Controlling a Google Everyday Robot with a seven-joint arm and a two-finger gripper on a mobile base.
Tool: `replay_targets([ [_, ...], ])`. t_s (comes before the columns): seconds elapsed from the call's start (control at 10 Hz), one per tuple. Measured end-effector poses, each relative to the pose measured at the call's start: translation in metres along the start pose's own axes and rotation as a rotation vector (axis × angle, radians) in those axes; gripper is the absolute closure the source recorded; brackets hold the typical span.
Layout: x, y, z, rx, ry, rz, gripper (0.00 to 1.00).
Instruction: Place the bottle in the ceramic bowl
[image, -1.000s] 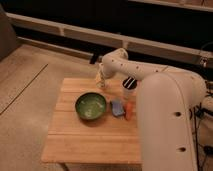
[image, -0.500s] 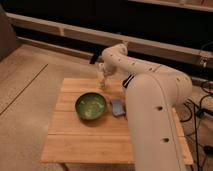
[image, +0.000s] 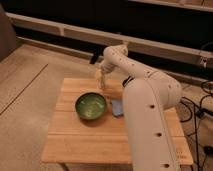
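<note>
I need to put the pale cream bottle in the green ceramic bowl (image: 91, 106), so next my gripper needs to grab the bottle by its top end (image: 102, 78).
A glossy green ceramic bowl (image: 91, 106) sits on the wooden table (image: 75, 142), left of centre. The small pale bottle (image: 102, 81) stands upright near the table's back edge, just behind the bowl. My gripper (image: 101, 70) hangs directly over the top of the bottle, reaching down from the white arm (image: 125, 62) that arcs in from the right. The gripper is open, and the bottle rests on the table. The bowl is empty.
A small blue object (image: 117, 107) lies just right of the bowl. The thick white arm segment (image: 147, 125) covers the right part of the table. Cables (image: 197, 107) trail on the floor at right. A dark wall with a pale ledge runs behind.
The thick arm segment has swung further over the table's right side, hiding an orange item seen earlier. The gripper has stayed over the bottle, which has not moved.
</note>
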Motion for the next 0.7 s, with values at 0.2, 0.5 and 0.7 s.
replay_targets([
  [0.2,0.004,-0.006,0.008,-0.02,-0.005,0.009,0.39],
  [0.5,0.008,-0.014,0.008,-0.021,-0.004,0.023,0.66],
  [0.7,0.011,-0.019,0.007,-0.014,-0.001,0.042,0.87],
])
